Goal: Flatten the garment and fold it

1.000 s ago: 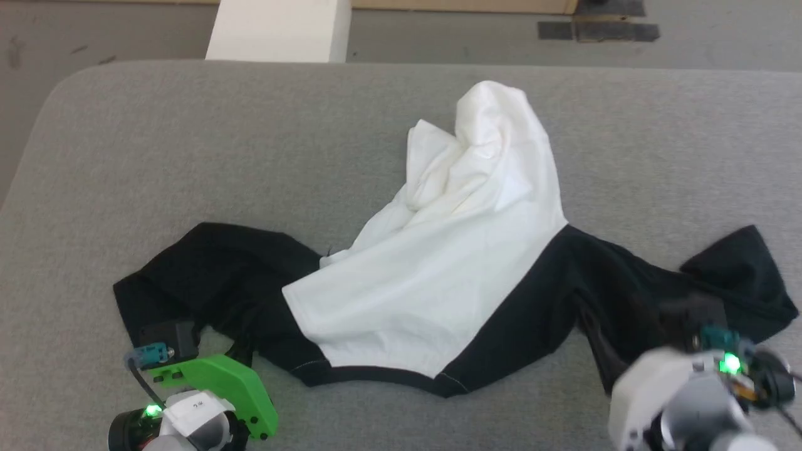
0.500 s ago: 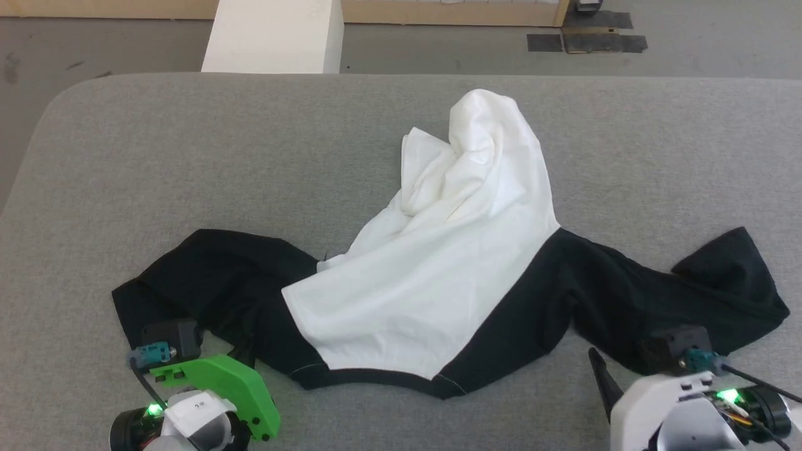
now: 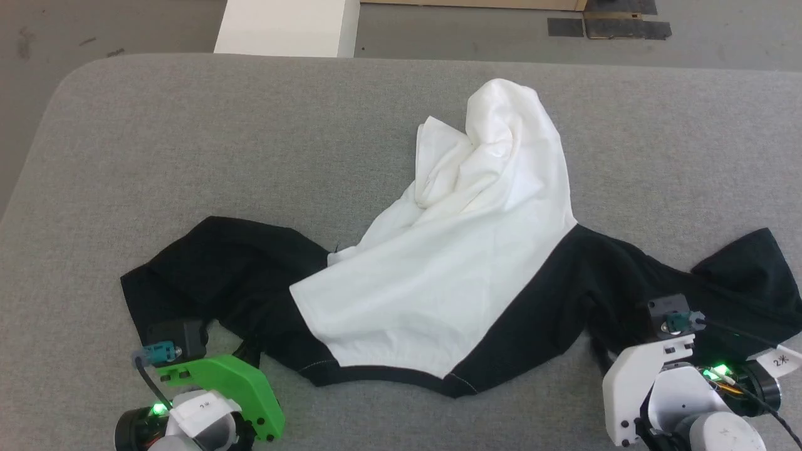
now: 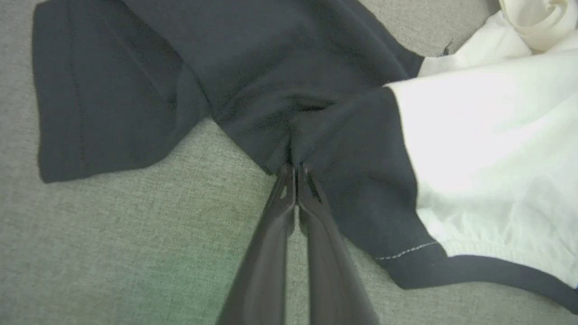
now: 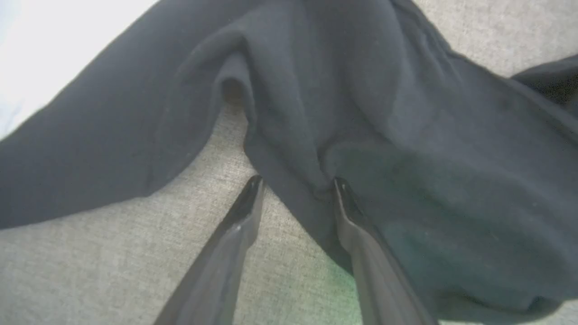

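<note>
I should grab the black sleeve with my right gripper next, by its raised fold at the sleeve's near edge (image 3: pixel 603 342). The rest of the garment's cloth (image 3: pixel 740 300) is loose and wide.
The garment (image 3: pixel 463 250) lies crumpled on the grey table, its white body bunched in the middle and a black sleeve spread to each side. At the lower left, my left gripper (image 3: pixel 245 351) is shut on the garment's black cloth beside the left sleeve (image 4: pixel 113 90). In the left wrist view the cloth puckers at its closed tips (image 4: pixel 293 169). At the lower right, my right gripper (image 3: pixel 611 351) is open. Its fingers straddle a raised fold of the right sleeve (image 5: pixel 316 135), and one fingertip (image 5: pixel 341 185) touches the fold in the right wrist view.
The grey padded table (image 3: pixel 188 138) has a rounded far-left corner and bare cloth around the garment. A white box (image 3: pixel 288 28) stands on the floor just past the far edge. Dark tape patches (image 3: pixel 608 26) mark the floor at the back right.
The head camera has shifted slightly. My right gripper has moved down onto the right sleeve and its jaws have narrowed a little. The left gripper holds the same spot.
</note>
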Controlling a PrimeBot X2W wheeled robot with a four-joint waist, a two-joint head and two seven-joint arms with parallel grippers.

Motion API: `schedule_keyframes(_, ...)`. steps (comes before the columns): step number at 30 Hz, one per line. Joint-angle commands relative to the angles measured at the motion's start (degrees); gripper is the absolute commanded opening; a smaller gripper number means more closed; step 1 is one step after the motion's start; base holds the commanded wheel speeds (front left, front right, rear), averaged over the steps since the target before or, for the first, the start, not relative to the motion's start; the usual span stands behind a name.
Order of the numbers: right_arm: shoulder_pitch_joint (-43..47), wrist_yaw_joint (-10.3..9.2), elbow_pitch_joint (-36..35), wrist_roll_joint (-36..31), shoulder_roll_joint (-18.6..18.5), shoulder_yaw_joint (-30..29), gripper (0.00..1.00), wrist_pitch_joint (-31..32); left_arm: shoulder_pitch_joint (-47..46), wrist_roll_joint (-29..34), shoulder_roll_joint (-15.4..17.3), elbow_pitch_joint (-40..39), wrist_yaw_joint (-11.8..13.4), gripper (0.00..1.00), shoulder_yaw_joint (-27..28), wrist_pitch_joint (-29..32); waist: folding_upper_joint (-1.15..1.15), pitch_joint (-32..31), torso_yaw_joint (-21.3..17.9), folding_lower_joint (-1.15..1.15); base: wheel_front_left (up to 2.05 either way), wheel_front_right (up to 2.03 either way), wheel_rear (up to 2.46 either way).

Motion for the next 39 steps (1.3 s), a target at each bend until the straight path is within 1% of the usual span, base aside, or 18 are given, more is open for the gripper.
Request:
schedule_keyframes(1, 0.84, -0.09, 2.23, -0.48, 0.14, -0.03, 0.0, 2.13, -0.48, -0.29, 0.24, -0.11, 0.29, 0.0, -0.01, -0.06, 0.44, 0.09, -0.05, 0.0, 0.0, 0.0, 0.0)
schedule_keyframes(6, 0.56, -0.09, 1.42, -0.3, 0.14, -0.28, 0.0, 2.26, -0.33, -0.48, 0.37, -0.04, 0.42, 0.0, 0.0, -0.04, 0.44, -0.13, -0.47, 0.0, 0.0, 0.0, 0.0)
schedule_keyframes(10, 0.96, -0.09, -0.44, 1.87, 0.15, -1.32, 0.0, -0.41, -0.45, -0.71, 0.48, -0.26, -0.15, 0.0, -0.09, -0.73, 0.44, -1.09, -0.62, 0.0, 0.0, 0.0, 0.0)
schedule_keyframes(12, 1.54, -0.09, -2.71, 3.92, 0.16, -2.13, 0.0, -2.06, -0.51, -1.11, 0.49, -0.91, -0.7, 0.0, 0.09, -1.46, 0.44, -1.95, -0.63, 0.0, 0.0, 0.0, 0.0)
schedule_keyframes(15, 2.34, -0.09, -8.23, 5.66, 0.16, -3.13, 0.0, -3.62, -0.62, -3.08, 0.2, -3.61, -2.12, 0.0, 0.97, -2.61, 0.44, -3.38, -0.99, 0.0, 0.0, 0.0, 0.0)
schedule_keyframes(20, 1.42, -0.09, -18.43, 4.22, -0.26, -4.11, 0.0, -2.56, -2.28, -7.4, 0.98, -9.67, -5.95, 0.0, 2.28, -2.36, 0.44, -5.12, -1.73, 0.0, 0.0, 0.0, 0.0)
schedule_keyframes(22, -0.13, -0.09, -21.6, 3.75, -1.76, -3.98, 0.0, -1.25, -3.79, -8.69, 1.99, -11.92, -7.27, 0.0, 2.66, -1.23, 0.44, -5.56, -2.01, 0.0, 0.0, 0.0, 0.0)
schedule_keyframes(25, -3.98, -0.09, -23.85, 3.74, -5.61, -3.62, 0.0, 1.09, -7.28, -10.07, 3.89, -14.3, -8.71, 0.0, 3.15, 1.3, 0.44, -5.71, -2.32, 0.0, 0.0, 0.0, 0.0)
schedule_keyframes(27, -7.24, -0.09, -24.31, 4.24, -8.19, -3.18, 0.0, 2.58, -10.26, -11.02, 4.9, -15.16, -9.39, 0.0, 3.44, 3.09, 0.44, -5.29, -2.46, 0.0, 0.0, 0.0, 0.0)
schedule_keyframes(30, -12.75, -0.09, -23.86, 5.15, -11.62, -2.3, 0.0, 4.73, -15.62, -13.23, 5.36, -15.49, -9.89, 0.0, 4.23, 5.3, 0.44, -4.09, -2.57, 0.0, 0.0, 0.0, 0.0)
schedule_keyframes(34, -22.15, -0.09, -20.42, 6.63, -15.57, -0.68, 0.0, 7.06, -24.74, -15.79, 5.11, -13.69, -9.4, 0.0, 5.83, 7.31, 0.44, -0.79, -2.87, 0.0, 0.0, 0.0, 0.0)
schedule_keyframes(39, -37.25, -0.09, -12.72, 8.48, -18.3, 2.38, 0.0, 7.75, -38.82, -16.24, 5.27, -8.32, -8.13, 0.0, 7.31, 8.56, 0.44, 5.11, -3.59, 0.0, 0.0, 0.0, 0.0)
